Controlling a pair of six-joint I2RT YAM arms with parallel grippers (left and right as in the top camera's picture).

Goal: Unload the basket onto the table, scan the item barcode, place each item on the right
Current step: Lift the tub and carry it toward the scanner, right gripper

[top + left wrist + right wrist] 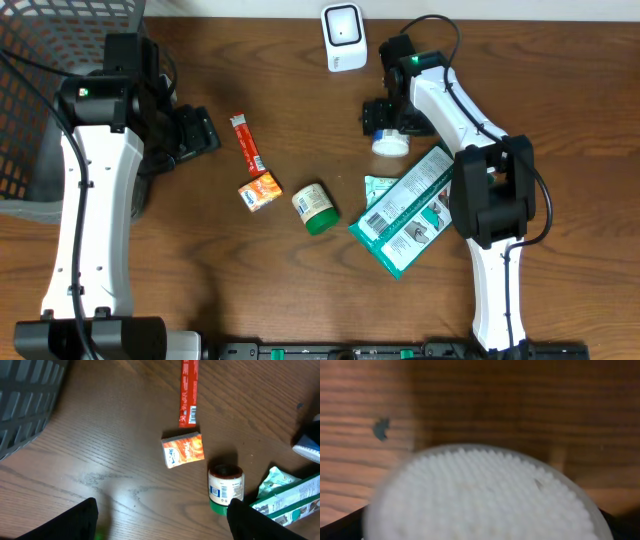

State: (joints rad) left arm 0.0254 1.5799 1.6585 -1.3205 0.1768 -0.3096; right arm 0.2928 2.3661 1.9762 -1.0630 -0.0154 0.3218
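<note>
My right gripper should next grab the tub of cotton swabs across its round sides near the tub's top (391,136) (485,509), so the tub's label below stays uncovered for scanning.
A round white tub of cotton swabs (390,146) stands on the table below the white barcode scanner (342,38). My right gripper (385,120) hangs directly over the tub. In the right wrist view the tub (485,495) fills the frame between wide-open jaws, whose fingers show only as dark corners. My left gripper (198,135) hovers open and empty at the left. Its dark fingers (65,522) frame bare wood. A red stick pack (246,145), an orange packet (260,191), a green-lidded jar (315,208) and a teal pouch (405,212) lie mid-table.
A grey plastic basket (60,60) occupies the back left corner. In the left wrist view the jar (226,487) lies close to the right finger, with the orange packet (183,450) and red stick (188,392) beyond it.
</note>
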